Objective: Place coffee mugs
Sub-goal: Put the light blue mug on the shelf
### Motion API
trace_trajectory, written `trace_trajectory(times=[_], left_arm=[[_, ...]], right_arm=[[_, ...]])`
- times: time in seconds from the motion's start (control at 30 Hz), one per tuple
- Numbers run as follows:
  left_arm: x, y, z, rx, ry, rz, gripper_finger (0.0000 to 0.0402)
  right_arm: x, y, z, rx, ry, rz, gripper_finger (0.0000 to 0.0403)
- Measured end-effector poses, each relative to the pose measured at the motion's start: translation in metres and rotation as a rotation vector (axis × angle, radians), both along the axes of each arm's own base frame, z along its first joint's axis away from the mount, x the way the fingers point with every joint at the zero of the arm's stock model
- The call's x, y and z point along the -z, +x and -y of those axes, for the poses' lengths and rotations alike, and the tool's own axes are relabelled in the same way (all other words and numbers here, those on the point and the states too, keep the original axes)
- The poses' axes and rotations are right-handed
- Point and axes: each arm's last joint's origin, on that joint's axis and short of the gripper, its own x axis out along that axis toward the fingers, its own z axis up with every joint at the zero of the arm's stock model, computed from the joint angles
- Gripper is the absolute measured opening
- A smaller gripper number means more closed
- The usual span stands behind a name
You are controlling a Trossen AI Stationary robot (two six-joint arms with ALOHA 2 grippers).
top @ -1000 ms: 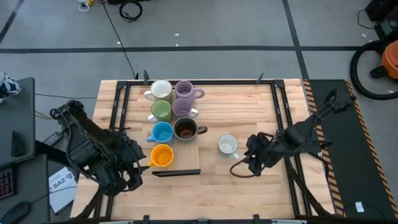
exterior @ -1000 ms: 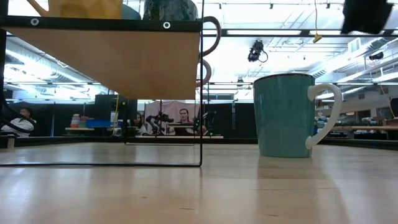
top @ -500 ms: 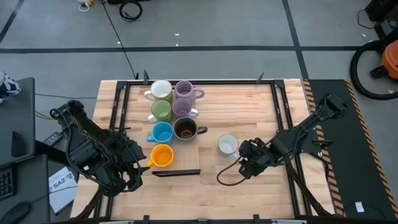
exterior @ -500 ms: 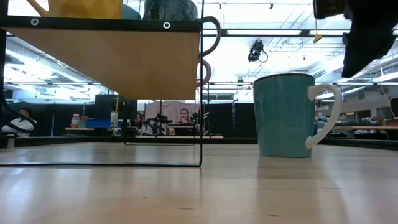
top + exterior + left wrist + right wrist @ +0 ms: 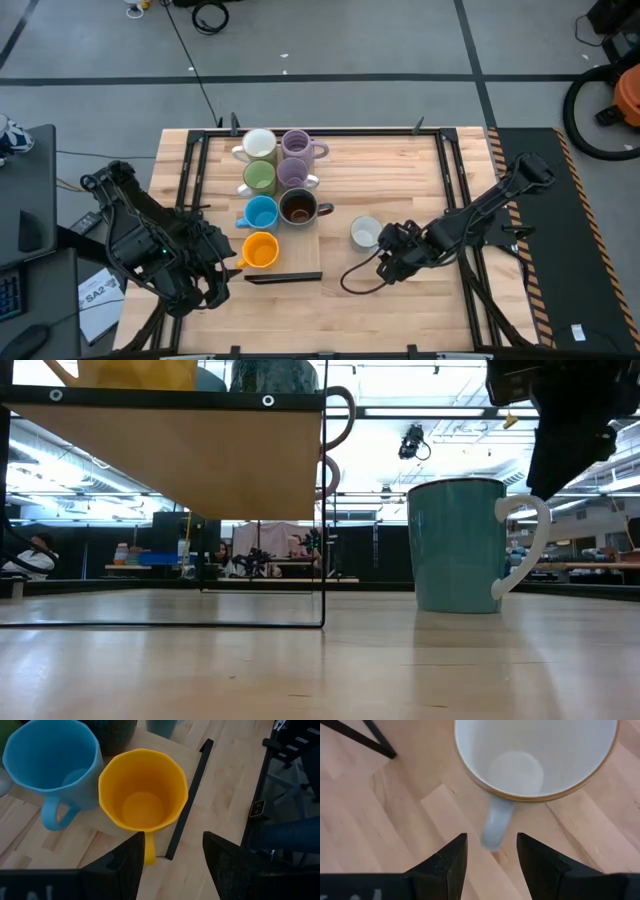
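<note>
I need to move my right gripper down before I close it on the white handle [image 5: 497,822], because my fingers stop above the handle in the right wrist view.
Seven mugs stand upright on a raised wooden board [image 5: 310,235]: white [image 5: 259,143], two lavender [image 5: 297,144] [image 5: 293,173], green [image 5: 259,177], blue [image 5: 260,213], dark brown [image 5: 298,207], yellow-orange [image 5: 260,250]. An eighth mug [image 5: 366,233], teal outside and white inside [image 5: 530,760], stands on its base on the table [image 5: 458,545]. My right gripper [image 5: 491,837] is open just above it, a finger on either side of its handle [image 5: 496,822], touching nothing. My left gripper [image 5: 172,845] is open beside the yellow-orange mug [image 5: 142,790], at its handle.
The board sits on thin black wire legs [image 5: 324,510] above the table. A black bar [image 5: 283,277] lies at its near edge. Black frame rails [image 5: 450,190] run along the table's sides. A loose cable loop [image 5: 358,282] hangs by the right arm. Bare wood lies right of the board.
My right gripper has moved toward the table's left and down, closing in on the lone mug until its fingers straddle the handle. The mugs and my left arm have stayed where they were.
</note>
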Motion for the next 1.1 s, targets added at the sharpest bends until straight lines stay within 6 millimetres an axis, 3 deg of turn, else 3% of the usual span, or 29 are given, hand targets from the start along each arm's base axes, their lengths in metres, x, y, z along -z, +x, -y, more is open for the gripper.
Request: trace_trajectory(times=[0.37,0.6,1.1], left_arm=[[0.000,0.000,0.000,0.000,0.000,0.000,0.0206],[0.000,0.000,0.000,0.000,-0.001,0.001,0.0206],[0.000,0.000,0.000,0.000,-0.001,0.001,0.0206]], right_arm=[[0.030,0.019,0.000,0.039,-0.064,-0.066,0.0177],[0.038,0.022,0.000,0.042,-0.072,-0.089,0.0170],[0.036,0.021,0.000,0.030,-0.077,-0.083,0.0060]])
